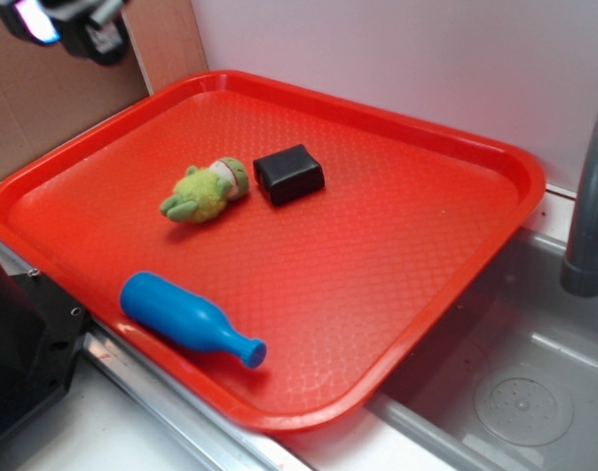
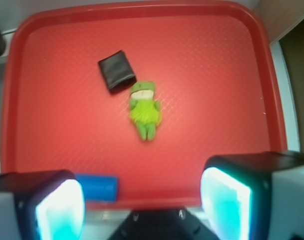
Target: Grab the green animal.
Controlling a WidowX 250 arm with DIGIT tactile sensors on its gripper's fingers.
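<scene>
The black block (image 1: 289, 174) is close against the green animal's head, so my gripper should grab the green animal around its fuzzy body (image 1: 201, 195) next.
The green animal (image 1: 205, 191) is a small fuzzy lime-green plush lying on the red tray (image 1: 397, 265), left of centre, next to a black block (image 1: 289, 174). In the wrist view the green animal (image 2: 145, 108) lies mid-tray, well ahead of my gripper (image 2: 142, 202). The gripper is open and empty, its two glowing pads (image 2: 59, 210) wide apart, high above the tray's near edge. In the exterior view only part of the gripper (image 1: 73, 22) shows at the top left corner.
A blue bottle-shaped pin (image 1: 186, 319) lies near the tray's front edge; it also shows in the wrist view (image 2: 97, 186). The black block (image 2: 117, 71) touches the plush's head. A grey sink basin (image 1: 519, 392) and faucet (image 1: 588, 206) are on the right. A black object (image 1: 19, 343) stands at left.
</scene>
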